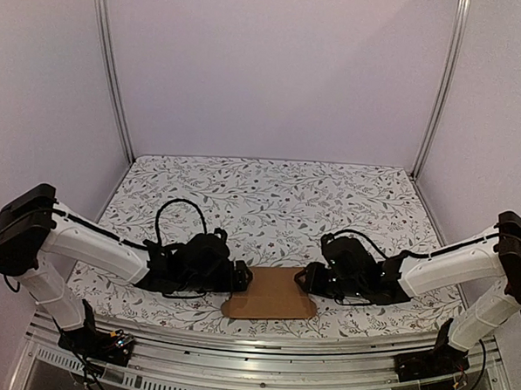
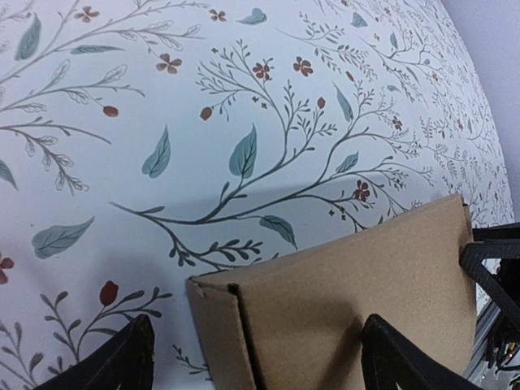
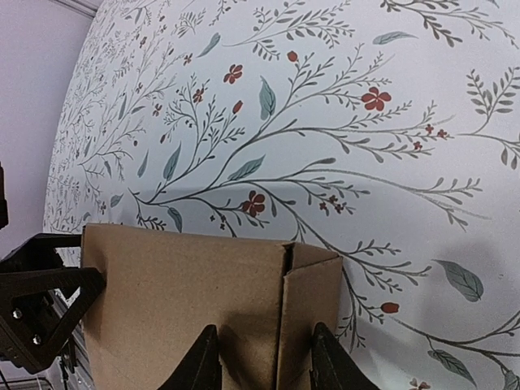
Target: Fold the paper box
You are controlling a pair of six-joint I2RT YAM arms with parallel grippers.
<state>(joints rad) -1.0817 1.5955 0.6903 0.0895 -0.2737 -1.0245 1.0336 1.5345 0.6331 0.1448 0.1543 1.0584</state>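
Note:
My left gripper needs to take hold of the paper box (image 1: 271, 293) by its creased end. The opposite end then stays free for my right gripper to grasp.
The paper box (image 1: 271, 293) lies flat on the floral table near the front edge, a plain brown cardboard piece with narrow creased flaps at both ends. My left gripper (image 1: 243, 277) is at its left end. In the left wrist view the left gripper (image 2: 258, 325) stands wide open, one finger over the cloth and the other over the paper box (image 2: 349, 292). My right gripper (image 1: 307, 279) is at the right end. In the right wrist view the right gripper (image 3: 265, 329) has its jaws half closed, astride the crease of the right flap of the paper box (image 3: 179, 301), with a gap still between them.
The table is covered by a cloth (image 1: 278, 196) printed with leaves and flowers. A metal rail (image 1: 253, 343) runs along the near edge just in front of the box. Plain walls with metal posts (image 1: 109, 73) enclose the sides and back.

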